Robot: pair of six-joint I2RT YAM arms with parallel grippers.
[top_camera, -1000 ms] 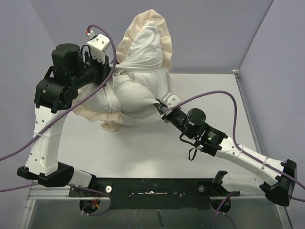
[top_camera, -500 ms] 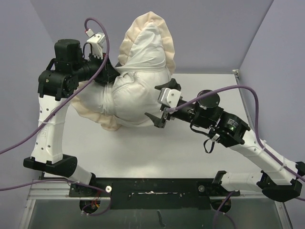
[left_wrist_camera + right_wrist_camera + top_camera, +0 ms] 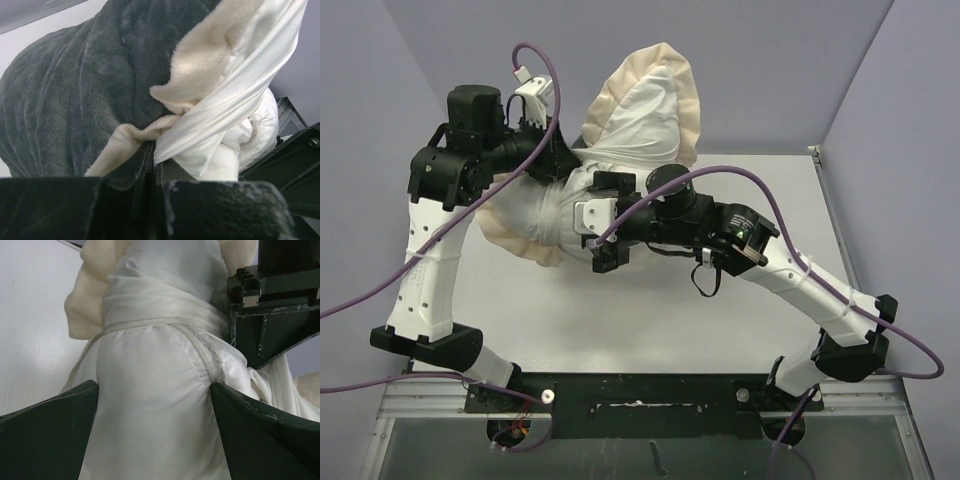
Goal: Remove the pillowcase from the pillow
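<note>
My right gripper next needs to pinch the white pillow by its bulging end, so that it can pull the pillow out of the pillowcase.
The pillowcase hangs bunched above the table, white with a peach frill rising toward the back wall and sagging at the left. My left gripper is shut on its gathered white fabric and frill. In the left wrist view the dark grey plush face fills the left, and the fabric is pinched in my left gripper. The pillow bulges out of the cover's mouth. My right gripper is open, its fingers on either side of that bulge. From above, my right gripper straddles the pillow.
The white table lies under the bundle. Grey walls close in at the back and both sides. The left arm's black jaw housing shows close above the pillow in the right wrist view. Purple cables loop over both arms.
My right gripper has opened and swung left from the pillow's right side to straddle its front bulge. The left arm has carried the bundle slightly right and down.
</note>
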